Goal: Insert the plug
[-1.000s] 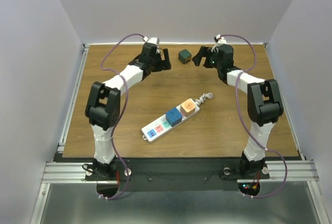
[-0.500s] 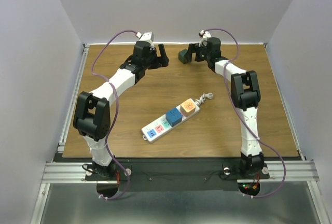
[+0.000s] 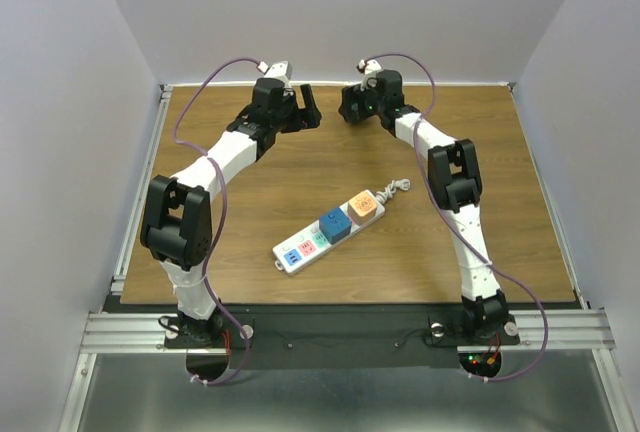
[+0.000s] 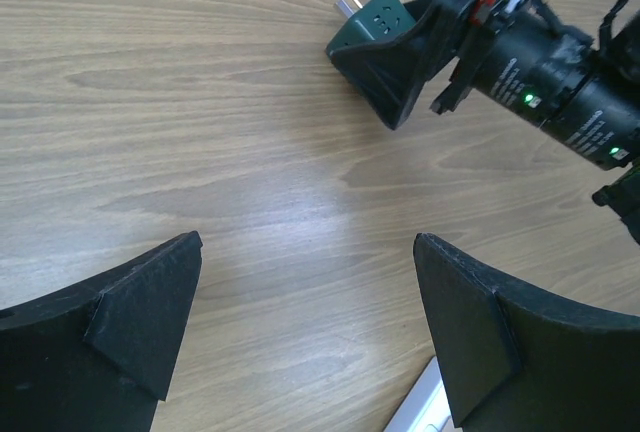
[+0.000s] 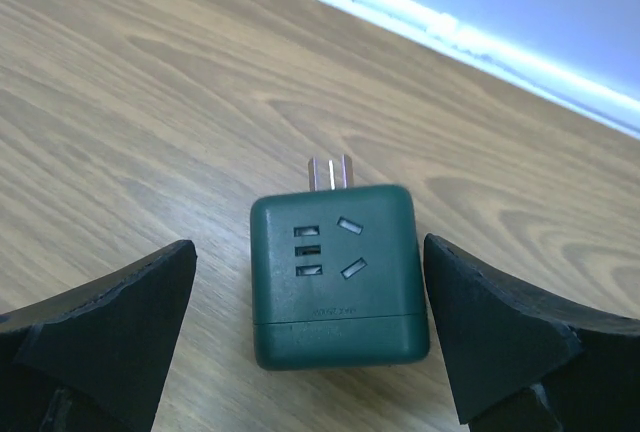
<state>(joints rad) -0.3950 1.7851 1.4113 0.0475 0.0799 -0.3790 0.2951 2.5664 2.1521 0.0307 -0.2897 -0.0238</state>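
My right gripper will next grab the green plug [image 5: 338, 274] by its two sides, so the prongs stay free and my left gripper can take it for inserting.
A dark green cube plug [image 5: 338, 274] lies on the wooden table at the far middle, its three metal prongs [image 5: 330, 172] pointing away from my right wrist camera. My right gripper [image 5: 310, 337] is open, with one finger on each side of the plug and not touching it. In the top view the right gripper [image 3: 350, 107] covers the plug. The plug also shows in the left wrist view [image 4: 375, 24]. My left gripper [image 4: 308, 322] is open and empty, high over bare wood just left of the plug [image 3: 308, 107]. The white power strip [image 3: 328, 230] lies at the table's middle.
A blue cube [image 3: 334, 224] and an orange cube [image 3: 362, 206] sit plugged into the power strip, whose cord [image 3: 398, 188] coils at its right end. The back wall stands close behind both grippers. A corner of the strip [image 4: 425, 407] shows in the left wrist view.
My right arm has stretched forward and left until its open jaws straddle the green plug. My left arm rose and moved a little to the side.
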